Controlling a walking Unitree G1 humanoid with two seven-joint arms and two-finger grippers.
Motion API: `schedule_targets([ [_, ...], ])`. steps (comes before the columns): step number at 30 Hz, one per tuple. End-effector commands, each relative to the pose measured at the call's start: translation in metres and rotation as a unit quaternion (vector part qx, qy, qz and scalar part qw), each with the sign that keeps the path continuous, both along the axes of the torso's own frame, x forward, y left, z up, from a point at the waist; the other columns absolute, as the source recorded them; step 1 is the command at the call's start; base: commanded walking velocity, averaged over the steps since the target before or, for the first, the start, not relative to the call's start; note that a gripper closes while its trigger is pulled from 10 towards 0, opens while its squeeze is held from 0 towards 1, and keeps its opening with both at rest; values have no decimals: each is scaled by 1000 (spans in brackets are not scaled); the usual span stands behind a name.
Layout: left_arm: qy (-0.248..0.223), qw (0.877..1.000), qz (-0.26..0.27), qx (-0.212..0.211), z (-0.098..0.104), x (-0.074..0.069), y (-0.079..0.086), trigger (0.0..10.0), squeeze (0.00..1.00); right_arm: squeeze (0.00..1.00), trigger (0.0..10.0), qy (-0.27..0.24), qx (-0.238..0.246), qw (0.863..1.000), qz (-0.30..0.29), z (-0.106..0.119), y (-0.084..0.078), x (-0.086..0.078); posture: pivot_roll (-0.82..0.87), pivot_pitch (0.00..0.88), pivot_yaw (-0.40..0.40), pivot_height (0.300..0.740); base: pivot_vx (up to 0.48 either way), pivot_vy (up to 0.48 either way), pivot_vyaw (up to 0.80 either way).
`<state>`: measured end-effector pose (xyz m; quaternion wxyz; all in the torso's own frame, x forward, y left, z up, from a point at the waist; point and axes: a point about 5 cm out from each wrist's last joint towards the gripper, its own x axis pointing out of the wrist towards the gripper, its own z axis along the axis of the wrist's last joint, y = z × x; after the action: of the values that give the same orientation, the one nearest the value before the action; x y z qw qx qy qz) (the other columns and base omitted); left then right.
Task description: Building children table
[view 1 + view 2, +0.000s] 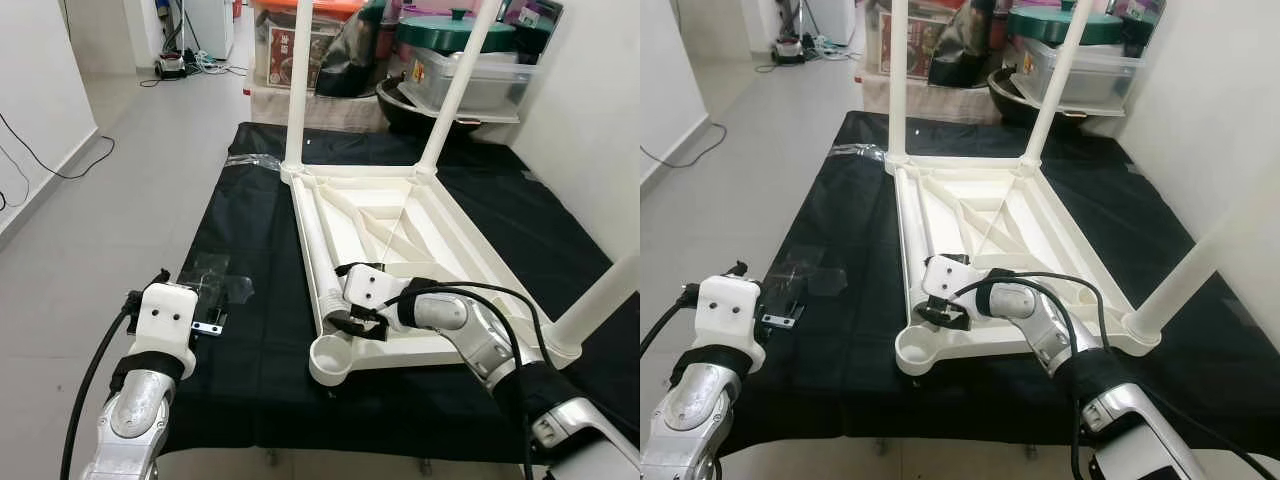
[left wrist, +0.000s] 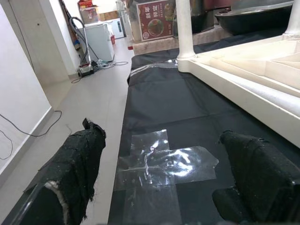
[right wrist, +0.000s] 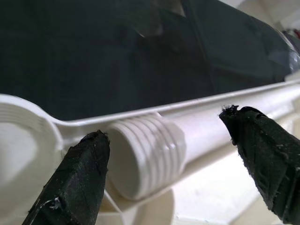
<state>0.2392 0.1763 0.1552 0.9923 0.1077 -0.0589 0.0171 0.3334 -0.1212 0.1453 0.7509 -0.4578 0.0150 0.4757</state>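
I should next grab the last leg with my right gripper by its ribbed threaded end (image 1: 332, 302). Then it can fit into the tabletop's empty socket (image 1: 330, 356).
A white plastic table (image 1: 478, 262) lies upside down on a black cloth (image 1: 250, 330). Legs stand in its two far corners (image 1: 298, 80) (image 1: 460, 80) and its near right corner (image 1: 600, 300). A loose leg (image 1: 315, 245) lies along the table's left rail, its threaded end (image 3: 145, 159) beside the empty near-left socket (image 1: 330, 360). My right gripper (image 3: 164, 126) is open, its fingers on either side of that threaded end, not closed on it. My left gripper (image 2: 159, 133) hangs open over the cloth, left of the table, above a patch of clear tape (image 2: 164, 161).
Storage boxes and a green-lidded pot (image 1: 455, 30) stand against the cloth's far edge. A white wall (image 1: 590, 110) runs close on the right. Grey floor with a black cable (image 1: 40, 160) lies to the left. The cloth's front edge is just before me.
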Motion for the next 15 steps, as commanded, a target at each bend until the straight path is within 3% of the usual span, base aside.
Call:
schedule_targets([
  [1,3,1000,1,3,-2,-1,0,10000,0,0,10000,28,-14,999,9,-12,-1,-4,132,0,-115,740,0,0,0],
  [5,3,1000,1,2,-2,-1,0,10000,0,0,10000,2,-44,999,-17,-17,-6,4,128,0,-111,740,0,0,0],
  [7,2,1000,1,2,-2,-1,0,10000,0,0,10000,-16,-38,998,-51,-15,-5,11,127,0,-110,740,0,0,0],
  [9,2,1000,1,3,-2,0,-1,10000,0,0,10000,-35,22,991,-129,-11,7,23,127,0,-110,740,0,0,0],
  [11,2,1000,1,4,-2,0,-1,10000,0,0,10000,-36,40,986,-155,-12,12,25,127,0,-109,740,0,0,0],
  [15,2,1000,1,4,-2,1,-1,10000,0,0,10000,-49,29,985,-161,-22,20,23,132,0,-110,740,0,0,0],
])
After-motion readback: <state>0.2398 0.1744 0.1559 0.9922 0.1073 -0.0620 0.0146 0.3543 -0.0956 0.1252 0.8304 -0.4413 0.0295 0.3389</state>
